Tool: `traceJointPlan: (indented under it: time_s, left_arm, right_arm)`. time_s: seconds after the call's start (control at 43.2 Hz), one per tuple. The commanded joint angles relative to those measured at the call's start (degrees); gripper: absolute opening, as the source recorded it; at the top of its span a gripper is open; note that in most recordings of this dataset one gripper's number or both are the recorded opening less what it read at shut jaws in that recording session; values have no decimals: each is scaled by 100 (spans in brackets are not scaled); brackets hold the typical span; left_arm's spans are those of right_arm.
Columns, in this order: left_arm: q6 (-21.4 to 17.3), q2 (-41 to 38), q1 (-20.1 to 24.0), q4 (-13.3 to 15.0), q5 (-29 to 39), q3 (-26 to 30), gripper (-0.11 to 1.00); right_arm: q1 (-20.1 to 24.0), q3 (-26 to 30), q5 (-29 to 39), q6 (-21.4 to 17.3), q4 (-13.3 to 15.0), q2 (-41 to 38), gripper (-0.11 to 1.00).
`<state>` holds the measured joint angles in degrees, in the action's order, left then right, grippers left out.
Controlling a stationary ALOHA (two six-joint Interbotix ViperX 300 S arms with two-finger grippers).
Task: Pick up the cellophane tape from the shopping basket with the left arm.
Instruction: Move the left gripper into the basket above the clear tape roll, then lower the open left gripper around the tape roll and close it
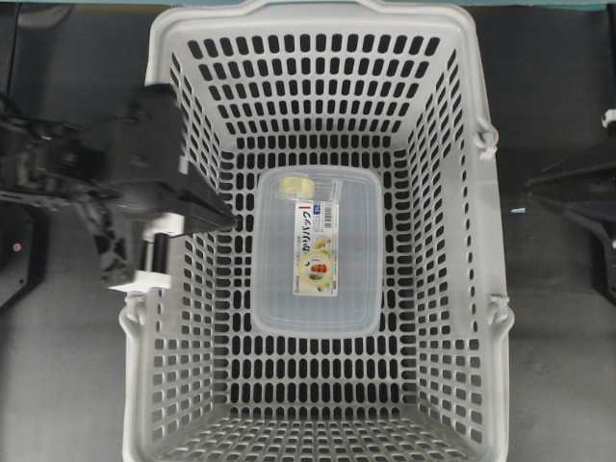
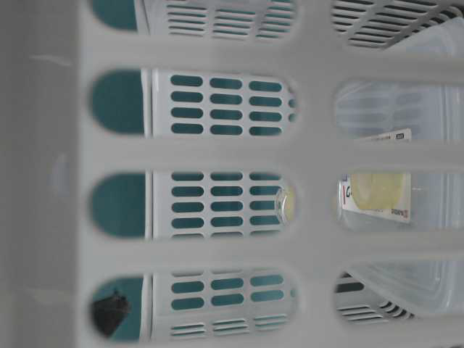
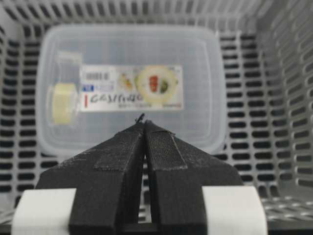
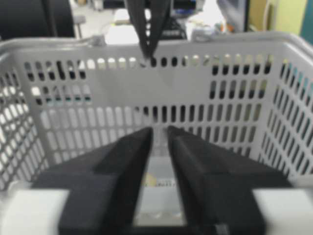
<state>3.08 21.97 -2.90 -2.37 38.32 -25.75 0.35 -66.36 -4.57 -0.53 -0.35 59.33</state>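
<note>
The left gripper will next grip the cellophane tape across its outer rim, because the flat side of the tape lies against the box lid (image 1: 358,250).
The cellophane tape (image 1: 295,185) is a small pale yellowish roll lying at the far end of the clear box (image 1: 318,250), in the middle of the shopping basket (image 1: 486,241). In the left wrist view the tape (image 3: 64,103) sits at the left of the box (image 3: 195,73). My left gripper (image 1: 229,218) is shut and empty. It reaches over the basket's left wall, above and left of the box; its tips (image 3: 144,123) are apart from the tape. My right gripper (image 4: 159,131) is outside the basket's right wall, jaws a narrow gap apart, empty.
The clear box carries a white-and-red printed label (image 1: 317,248). The basket's slotted walls (image 2: 217,156) rise on all sides of the box. The right arm (image 1: 577,192) is held above the dark table right of the basket. Handle joints (image 1: 486,140) stick out at the rim.
</note>
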Motion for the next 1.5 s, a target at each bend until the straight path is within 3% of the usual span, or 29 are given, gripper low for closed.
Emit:
traceJointPlan:
  time_s: [0.0, 0.093, 0.185, 0.393, 0.44, 0.625, 0.74, 1.064, 1.48]
  left_arm:
    - [35, -299, -18, -18, 176, 413, 0]
    - [35, -615, -70, -18, 343, 650, 0]
    - [18, -835, -97, -18, 466, 800, 0]
    - [70, -1371, -105, -18, 501, 1187, 5]
    - [79, -1477, -105, -18, 510, 1266, 14]
    - [35, -2039, -114, -18, 765, 1608, 70]
    - [0, -2320, -123, -18, 791, 1767, 90]
    - [0, -3041, -149, -18, 809, 1925, 90]
    - [-62, -3331, -105, -18, 800, 1854, 90]
  right_arm:
    - [18, 123, -18, 0, -9, -35, 36]
    - [18, 123, 53, 0, -9, -35, 61]
    - [9, 123, 132, 0, 0, -35, 77]
    - [62, 114, 123, -9, -9, -35, 78]
    - [62, 105, 123, -9, -9, -35, 78]
    - [105, 105, 114, -9, -9, -35, 78]
    - [132, 88, 105, -9, -9, -26, 78]
    - [132, 53, 97, -9, -18, -18, 77]
    - [132, 0, 97, -9, -18, 62, 77]
